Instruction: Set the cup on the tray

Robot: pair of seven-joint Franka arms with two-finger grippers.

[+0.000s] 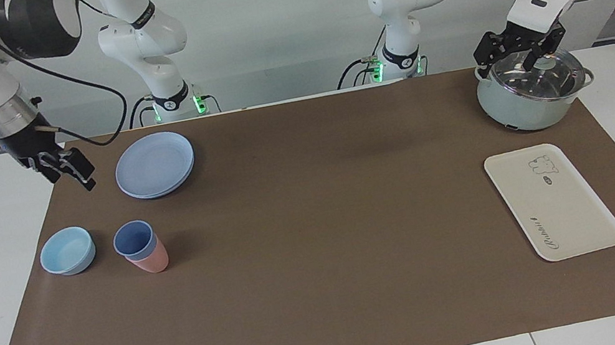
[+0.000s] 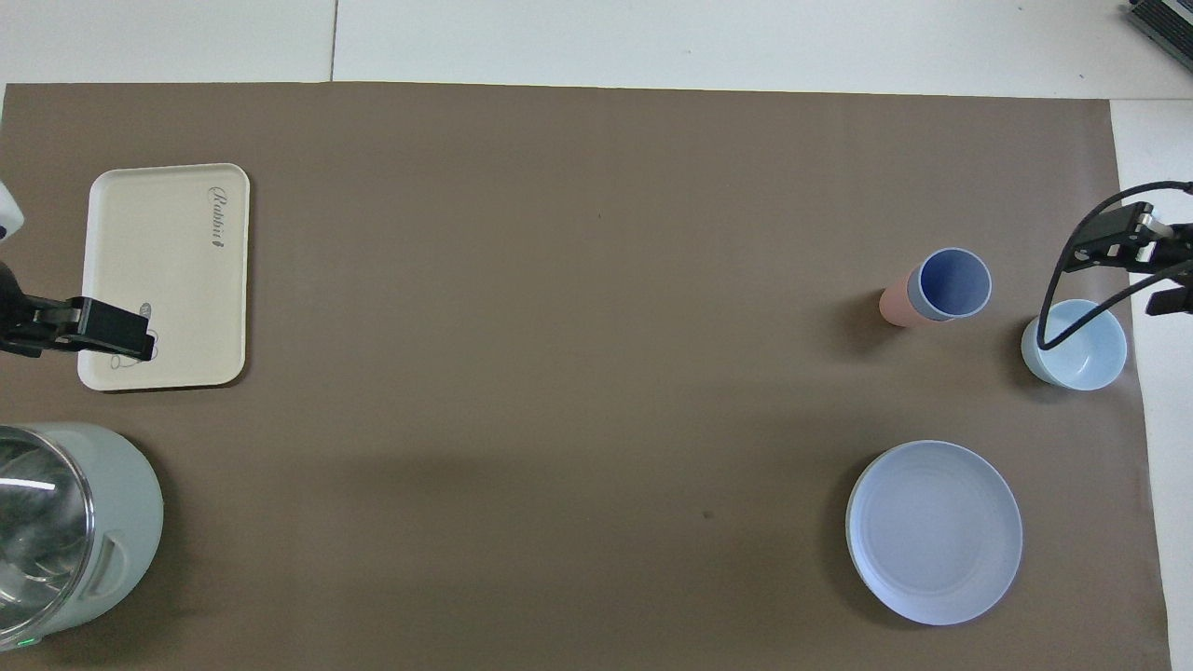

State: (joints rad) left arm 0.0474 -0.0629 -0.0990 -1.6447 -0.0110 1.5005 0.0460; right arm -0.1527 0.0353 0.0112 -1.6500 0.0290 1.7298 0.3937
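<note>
The pink cup wraps around the lower body of the periwinkle-blue cup, and the periwinkle-blue cup's rim is exposed. My left gripper should grab the periwinkle-blue cup by its exposed rim (image 2: 914, 286) next.
The periwinkle-blue cup (image 1: 134, 238) (image 2: 952, 283) stands nested inside a pink cup (image 1: 152, 262) (image 2: 895, 303), toward the right arm's end of the table. The cream tray (image 1: 554, 205) (image 2: 168, 280) with a bear drawing lies flat toward the left arm's end, with nothing on it. My right gripper (image 1: 82, 177) (image 2: 1123, 261) hangs in the air over the brown mat's edge, beside the light-blue bowl, holding nothing. My left gripper (image 1: 510, 61) (image 2: 126, 340) waits open high above the tray's end of the table.
A round blue plate (image 1: 154, 164) (image 2: 934, 531) lies nearer to the robots than the cups. A light-blue bowl (image 1: 67, 251) (image 2: 1074, 345) sits beside the cups. A pale green pot with a glass lid (image 1: 530, 92) (image 2: 65, 531) stands near the tray. The brown mat (image 1: 323, 258) covers the table.
</note>
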